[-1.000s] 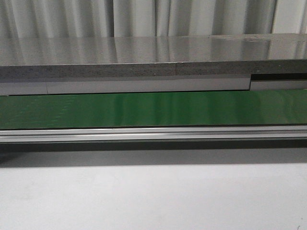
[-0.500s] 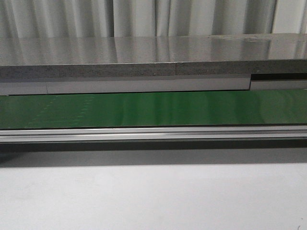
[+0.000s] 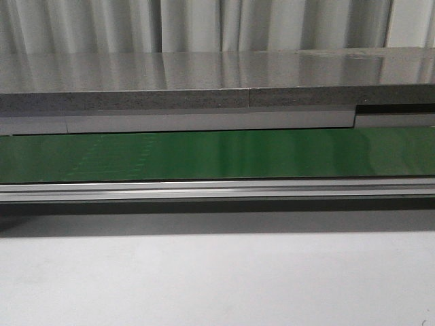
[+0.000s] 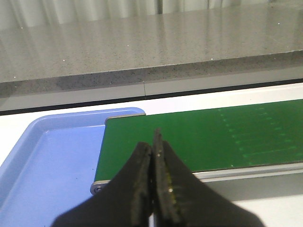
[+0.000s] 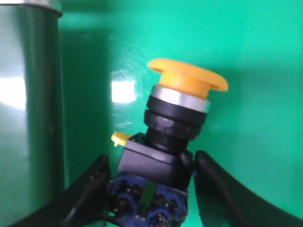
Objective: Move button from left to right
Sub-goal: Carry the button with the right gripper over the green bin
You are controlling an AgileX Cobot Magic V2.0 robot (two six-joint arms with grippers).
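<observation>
My right gripper should open now and let go of the button, because the button's blue base is low over the green surface.
The button (image 5: 187,82) shows only in the right wrist view: a yellow-orange cap, a silver ring, a black body and a blue base with a green strip. My right gripper (image 5: 150,163) is shut on the button, one finger on each side of its body and base, in front of a bright green surface (image 5: 255,42). My left gripper (image 4: 152,139) is shut and empty, above the left end of the green conveyor belt (image 4: 203,137). Neither gripper nor the button shows in the front view.
A blue tray (image 4: 52,161) lies beside the belt's left end. The belt (image 3: 217,155) runs across the front view, with a metal rail (image 3: 217,189) in front and a grey stone counter (image 3: 204,75) behind. The right end of the green belt lies beside the button.
Faint dotted marks on the belt have spread from the left toward the middle in the front view. Nothing else there differs.
</observation>
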